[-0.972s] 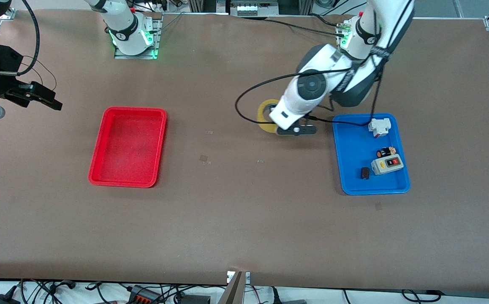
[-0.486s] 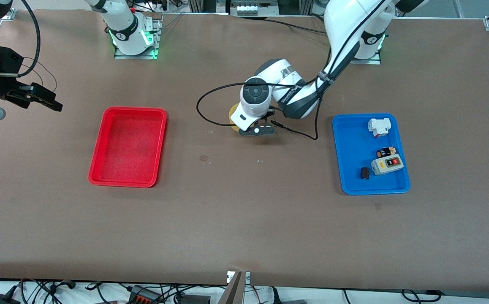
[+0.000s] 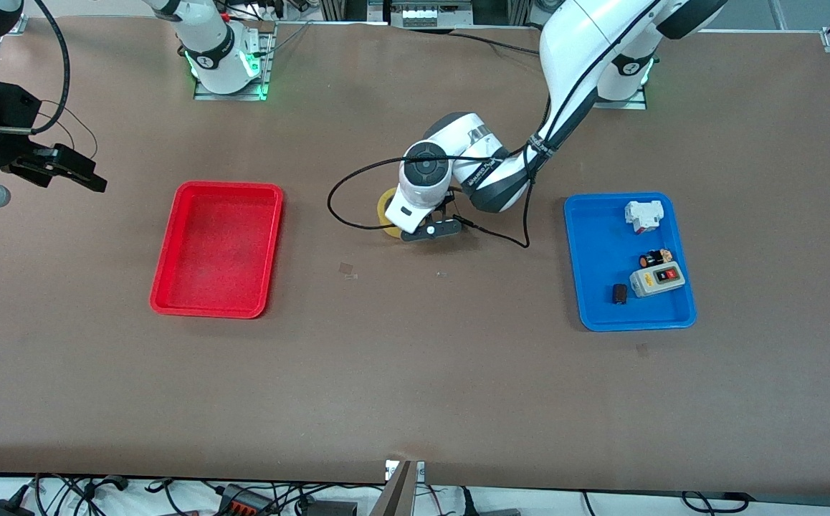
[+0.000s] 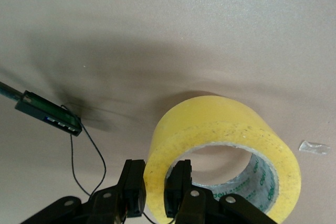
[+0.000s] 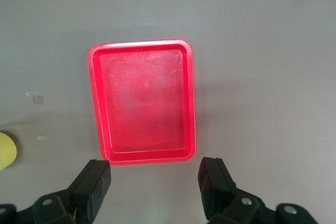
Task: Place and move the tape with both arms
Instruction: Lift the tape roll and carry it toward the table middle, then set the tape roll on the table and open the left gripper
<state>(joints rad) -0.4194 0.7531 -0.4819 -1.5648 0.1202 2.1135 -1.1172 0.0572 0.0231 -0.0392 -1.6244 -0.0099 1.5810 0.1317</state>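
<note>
My left gripper should open, because the yellow tape roll [image 4: 220, 114] is resting low on the tabletop between the trays and would stay there.
The yellow tape roll [image 3: 388, 212] is held low over the bare table between the two trays. My left gripper [image 3: 406, 216] is shut on its wall, one finger outside and one inside the hole. In the left wrist view the tape [image 4: 226, 129] sits at the lower right, in the left gripper [image 4: 156, 190]. My right gripper [image 3: 85, 177] hangs open and empty, high over the table at the right arm's end, beside the red tray [image 3: 171, 251]. The right wrist view shows the right gripper [image 5: 155, 182] open over bare table, the red tray [image 5: 142, 44] and an edge of the tape [image 5: 5, 150].
A blue tray [image 3: 587, 287] at the left arm's end holds a grey switch box [image 3: 657, 279], a white part [image 3: 643, 213], a small dark cylinder [image 3: 655, 258] and a small black piece [image 3: 620, 293]. The left arm's black cable [image 3: 347, 193] loops over the table beside the tape.
My left arm has carried the tape from beside the blue tray toward the red tray, slowing in the last half second. The right arm has hardly moved.
</note>
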